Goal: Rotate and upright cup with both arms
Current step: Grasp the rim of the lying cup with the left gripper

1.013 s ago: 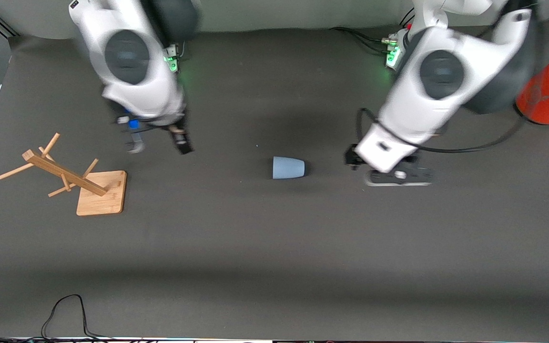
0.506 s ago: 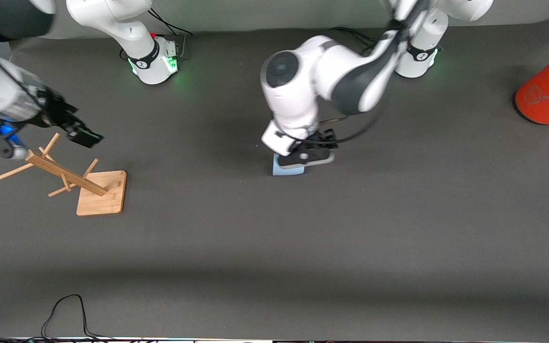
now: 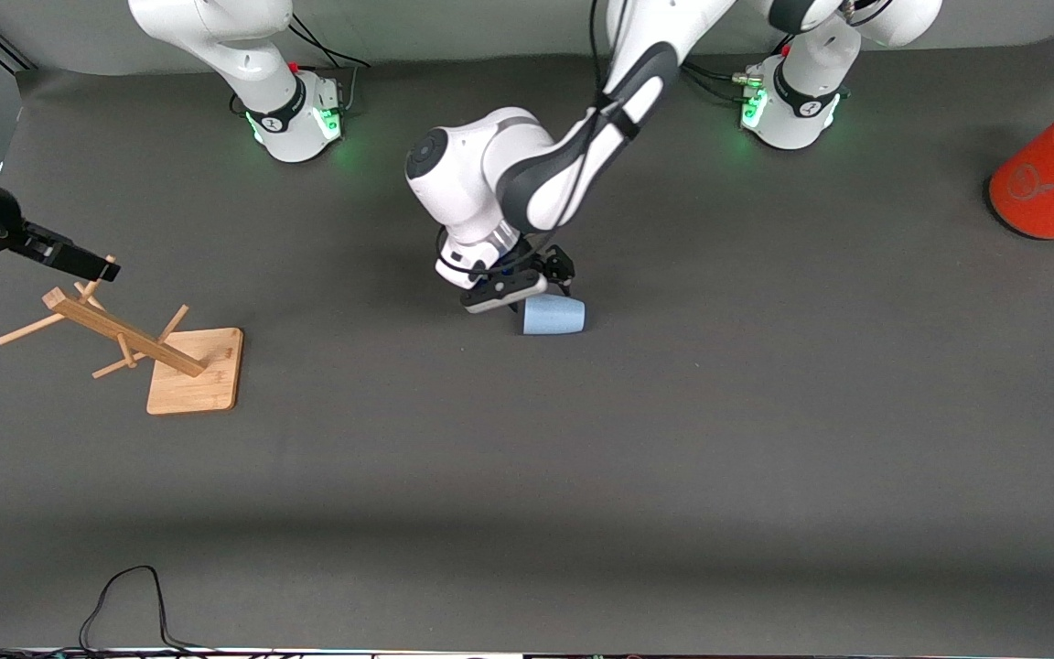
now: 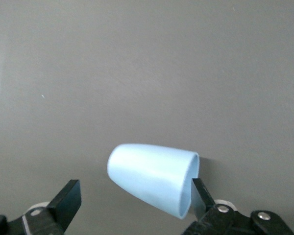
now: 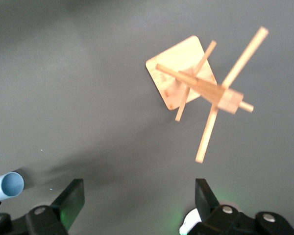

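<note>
My left gripper's fingers stop above the cup's rim and closing now would miss the cup, so they go lower first and it is too early to close.
The pale-blue cup [image 3: 553,316] lies on its side at the middle of the table, mouth toward the right arm's end. My left gripper [image 3: 525,286] is low at the cup's mouth end. In the left wrist view the cup [image 4: 152,178] lies between the open fingers of the left gripper [image 4: 135,198], and one fingertip [image 4: 200,195] is right at its rim. My right gripper [image 3: 79,263] hangs open and empty over the top of the wooden rack. In the right wrist view the right gripper [image 5: 139,198] holds nothing, and the cup [image 5: 7,185] shows small at the edge.
A wooden peg rack [image 3: 124,334] stands upright on its square base [image 3: 196,371] toward the right arm's end, also in the right wrist view [image 5: 201,83]. A large orange can [image 3: 1053,178] stands at the left arm's end. A black cable [image 3: 124,595] lies at the near edge.
My left arm swung in to the cup, then shifted toward its mouth end and uncovered its body. My right gripper moved out over the rack. The cup shifted slightly toward the back.
</note>
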Controlling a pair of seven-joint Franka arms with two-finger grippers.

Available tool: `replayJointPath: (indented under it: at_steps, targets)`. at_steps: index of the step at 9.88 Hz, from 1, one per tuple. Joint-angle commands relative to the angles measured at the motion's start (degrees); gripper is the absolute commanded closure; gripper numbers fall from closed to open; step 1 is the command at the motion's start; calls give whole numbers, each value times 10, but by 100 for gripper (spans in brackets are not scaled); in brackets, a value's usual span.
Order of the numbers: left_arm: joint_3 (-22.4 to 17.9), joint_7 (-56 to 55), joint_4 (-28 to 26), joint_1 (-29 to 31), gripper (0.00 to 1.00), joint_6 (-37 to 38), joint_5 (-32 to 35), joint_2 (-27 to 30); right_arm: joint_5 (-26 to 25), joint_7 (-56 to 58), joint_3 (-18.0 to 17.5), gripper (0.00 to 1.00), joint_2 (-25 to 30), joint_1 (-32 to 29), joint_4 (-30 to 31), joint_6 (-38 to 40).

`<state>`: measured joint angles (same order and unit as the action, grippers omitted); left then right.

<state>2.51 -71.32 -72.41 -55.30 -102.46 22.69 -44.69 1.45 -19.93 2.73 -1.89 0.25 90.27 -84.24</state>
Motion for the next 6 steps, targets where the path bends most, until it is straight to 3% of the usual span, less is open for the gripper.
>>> replayJointPath:
  at_steps: [1,4,6]
  targets:
    - [-13,-9,44,-23,0,16,16,-45,-7,103,-3,0,14,-2,28,-47]
    - [-13,-9,44,-23,8,23,26,-59,-19,165,0,0,6,-1,43,-94]
    - [-15,-9,45,-21,32,26,29,-71,-25,181,0,0,13,2,75,-127]
